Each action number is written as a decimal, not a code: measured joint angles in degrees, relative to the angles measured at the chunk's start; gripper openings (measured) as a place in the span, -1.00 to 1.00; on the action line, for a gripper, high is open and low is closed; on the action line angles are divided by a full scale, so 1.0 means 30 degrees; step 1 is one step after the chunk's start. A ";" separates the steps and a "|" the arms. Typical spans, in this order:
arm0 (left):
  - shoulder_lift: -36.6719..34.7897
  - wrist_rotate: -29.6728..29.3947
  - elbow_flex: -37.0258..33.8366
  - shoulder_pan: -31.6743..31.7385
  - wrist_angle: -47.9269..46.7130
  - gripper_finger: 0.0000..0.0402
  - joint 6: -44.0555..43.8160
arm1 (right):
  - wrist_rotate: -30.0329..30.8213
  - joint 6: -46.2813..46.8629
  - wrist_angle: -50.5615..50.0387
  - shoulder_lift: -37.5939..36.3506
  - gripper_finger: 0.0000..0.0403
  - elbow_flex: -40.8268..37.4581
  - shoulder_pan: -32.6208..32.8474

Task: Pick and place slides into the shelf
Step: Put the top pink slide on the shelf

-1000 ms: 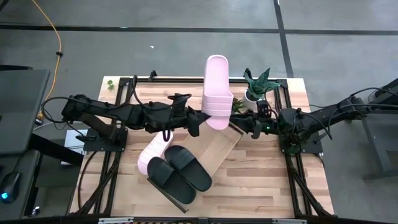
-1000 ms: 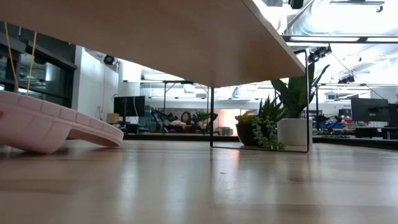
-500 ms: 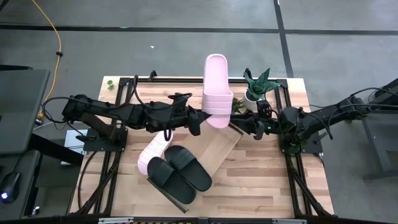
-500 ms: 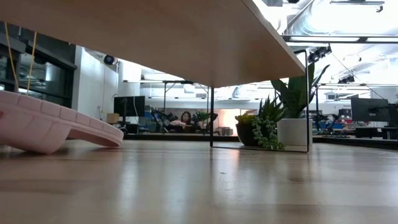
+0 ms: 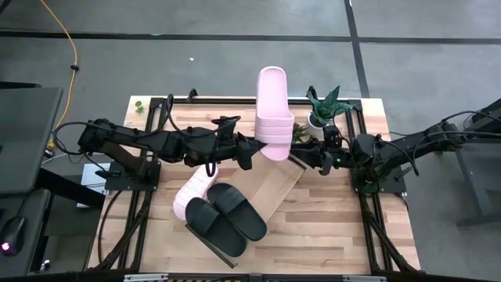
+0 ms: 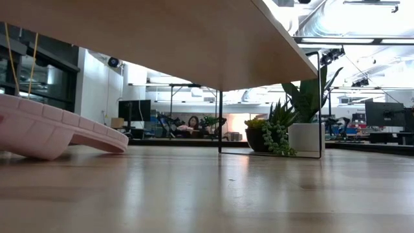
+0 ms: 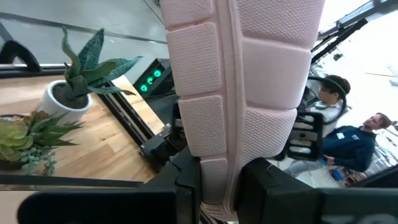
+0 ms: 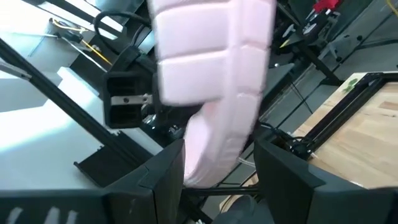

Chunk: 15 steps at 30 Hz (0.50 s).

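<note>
The pink slide is raised. My right gripper should grab it next by its toe end (image 5: 275, 153) (image 8: 202, 174) to put it on the shelf next to the black slides.
A light pink slide (image 5: 272, 110) is raised above the table's middle, well clear of the shelf (image 5: 275, 182). My left gripper (image 5: 249, 153) is shut on its lower end. My right gripper (image 5: 297, 154) is open on the other side of that end. In the right wrist view its fingers stand on either side of the slide (image 8: 211, 81). Two black slides (image 5: 228, 215) lie side by side on the shelf's near left part. A second pink slide (image 5: 190, 192) lies sole up on the table by the shelf's left edge, seen close up in the low view (image 6: 52, 133). My left gripper pinches the pink slide's lower end (image 7: 222, 177) between its two fingers (image 7: 186, 186), coming nearly level from the table's left. The slide rises from the fingers, leaning toward the far edge, lifted clear of shelf and table. Whether my right gripper touches the slide I cannot tell.
A potted plant (image 5: 322, 110) and a small succulent (image 5: 300, 133) stand at the far right, close behind my right gripper. The shelf's underside (image 6: 162, 39) spans the low view above the tabletop. Bare shelf board lies below the raised slide.
</note>
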 joint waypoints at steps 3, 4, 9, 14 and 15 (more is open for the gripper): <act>0.0011 0.0188 0.0000 -0.0007 -0.0006 -0.75 -0.0101 | -0.0366 0.0142 0.0007 0.0000 -0.09 0.0000 -0.0322; 0.0149 0.0194 0.0000 -0.0007 0.0056 -0.75 -0.0151 | -0.0527 0.0206 0.0000 0.0000 -0.09 0.0000 -0.0405; 0.0659 0.0394 0.0018 -0.0007 0.0431 -0.75 -0.0303 | -0.1043 0.0286 -0.0007 0.0000 -0.09 0.0000 -0.0629; 0.0743 0.0468 0.0000 0.0000 0.0379 -0.75 -0.0325 | -0.1143 0.0460 -0.0332 0.0015 -0.16 0.0000 -0.0629; 0.0743 0.0459 0.0000 0.0000 0.0379 -0.75 -0.0272 | -0.1143 0.0482 -0.0349 0.0007 -0.19 0.0000 -0.0629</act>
